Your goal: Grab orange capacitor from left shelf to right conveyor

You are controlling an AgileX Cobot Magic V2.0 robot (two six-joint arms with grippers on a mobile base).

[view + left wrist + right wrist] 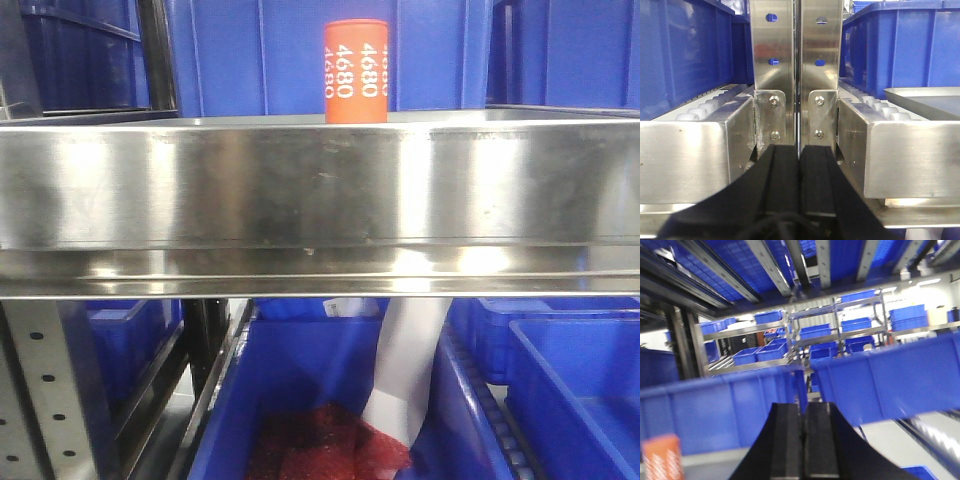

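I should next grab the orange capacitor by its number-printed body (357, 75) with my right gripper, to bring it from the left shelf (320, 195) to the right conveyor.
The orange capacitor (355, 72) stands upright on the left shelf (320, 195), behind its wide shiny steel rim, with white "4680" down its side. In the right wrist view, which is blurred, the capacitor (662, 458) shows at the lower left, well to the left of my right gripper (803, 405), which is shut with nothing between its black fingers. My left gripper (799, 149) is shut and empty too, facing two bolted steel uprights (796, 75). The right conveyor is out of view.
Blue plastic bins (300, 50) stand behind the capacitor and fill the lower level (570, 385). One low bin holds red mesh (320, 445) and a white sheet (405, 370). Perforated grey uprights (40, 390) sit at the lower left. Roller tracks (705, 107) flank the left gripper.
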